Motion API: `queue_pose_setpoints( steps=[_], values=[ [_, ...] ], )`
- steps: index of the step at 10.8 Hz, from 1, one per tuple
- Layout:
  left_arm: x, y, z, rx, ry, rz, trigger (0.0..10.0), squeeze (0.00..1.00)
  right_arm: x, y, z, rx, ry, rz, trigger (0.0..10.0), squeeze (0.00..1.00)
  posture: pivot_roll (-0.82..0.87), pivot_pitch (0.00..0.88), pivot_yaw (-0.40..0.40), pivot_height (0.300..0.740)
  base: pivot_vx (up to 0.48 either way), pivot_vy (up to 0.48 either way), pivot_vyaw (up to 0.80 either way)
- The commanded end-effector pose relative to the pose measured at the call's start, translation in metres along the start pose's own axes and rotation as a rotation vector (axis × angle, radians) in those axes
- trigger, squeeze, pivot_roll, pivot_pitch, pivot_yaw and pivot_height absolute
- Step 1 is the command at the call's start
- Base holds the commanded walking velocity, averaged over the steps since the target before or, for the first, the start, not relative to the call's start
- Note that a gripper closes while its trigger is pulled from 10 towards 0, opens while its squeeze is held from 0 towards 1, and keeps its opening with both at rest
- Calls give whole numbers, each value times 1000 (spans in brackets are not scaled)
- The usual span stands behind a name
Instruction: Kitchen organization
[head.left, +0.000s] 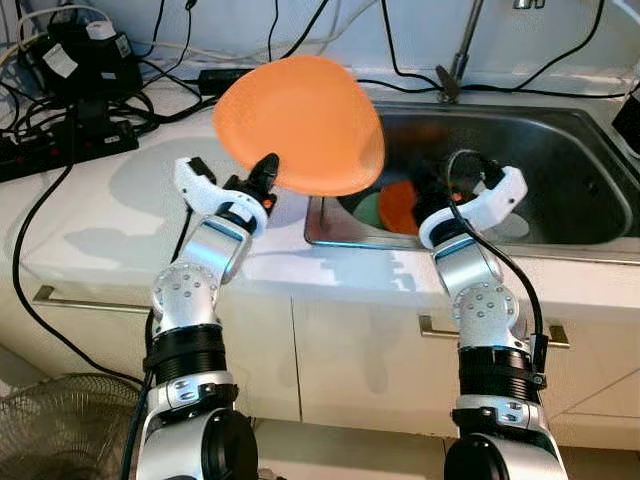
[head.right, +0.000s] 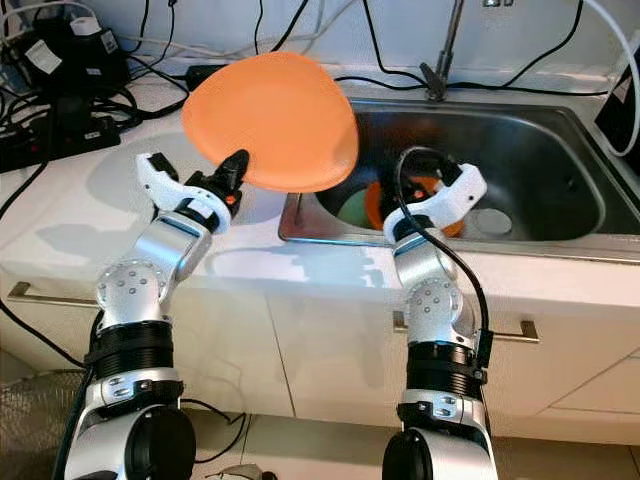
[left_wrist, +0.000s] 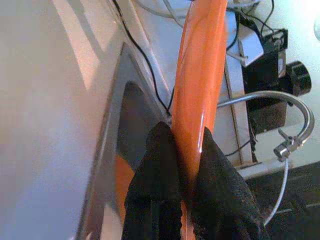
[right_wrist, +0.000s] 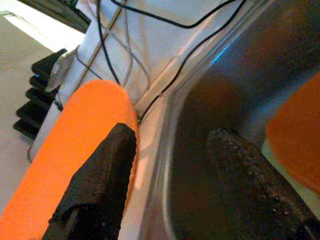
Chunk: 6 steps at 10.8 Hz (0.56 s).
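The orange plate's broad side (head.left: 298, 120) is far wider than my open fingers, so my right gripper should grab the orange plate by its thin rim (head.left: 373, 178) next.
A large orange plate (head.left: 300, 125) is held tilted in the air above the white counter (head.left: 110, 220), at the left edge of the steel sink (head.left: 560, 150). My left gripper (head.left: 265, 172) is shut on its lower rim; in the left wrist view the black fingers (left_wrist: 150, 175) pinch the plate's edge (left_wrist: 200, 65). In the sink lie a smaller orange dish (head.left: 397, 205) and something green (head.left: 367, 208). My right gripper (right_wrist: 172, 140) hangs open over the sink's left part, holding nothing, with the plate (right_wrist: 75, 145) beside one finger.
Power strips (head.left: 70, 140), a black adapter (head.left: 85, 55) and several cables crowd the counter's back left. A faucet (head.left: 460, 50) rises behind the sink. Cabinet handles (head.left: 70, 297) line the front below. A fan (head.left: 60, 430) stands on the floor at lower left.
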<state>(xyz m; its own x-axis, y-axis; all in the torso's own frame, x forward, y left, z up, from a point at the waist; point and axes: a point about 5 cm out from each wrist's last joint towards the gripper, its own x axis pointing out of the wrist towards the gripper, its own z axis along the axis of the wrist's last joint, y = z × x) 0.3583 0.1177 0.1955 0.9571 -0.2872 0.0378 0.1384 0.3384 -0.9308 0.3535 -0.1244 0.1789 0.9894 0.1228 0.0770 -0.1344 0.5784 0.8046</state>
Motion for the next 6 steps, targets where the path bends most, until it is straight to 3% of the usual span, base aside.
queue_pose_setpoints(
  steps=[1,2,6],
  values=[
    [10,-31,-15,-44,33,-124,10000,0,2,20,-6,108,3,61,10000,0,107,0,69,740,0,0,0],
    [11,-33,-19,-43,52,-132,10000,0,1,22,-7,162,25,85,10000,0,105,0,74,740,0,0,0],
    [9,-39,-33,-32,126,-164,10000,0,-1,26,-10,165,66,122,10000,0,106,0,75,740,0,0,0]
  ],
)
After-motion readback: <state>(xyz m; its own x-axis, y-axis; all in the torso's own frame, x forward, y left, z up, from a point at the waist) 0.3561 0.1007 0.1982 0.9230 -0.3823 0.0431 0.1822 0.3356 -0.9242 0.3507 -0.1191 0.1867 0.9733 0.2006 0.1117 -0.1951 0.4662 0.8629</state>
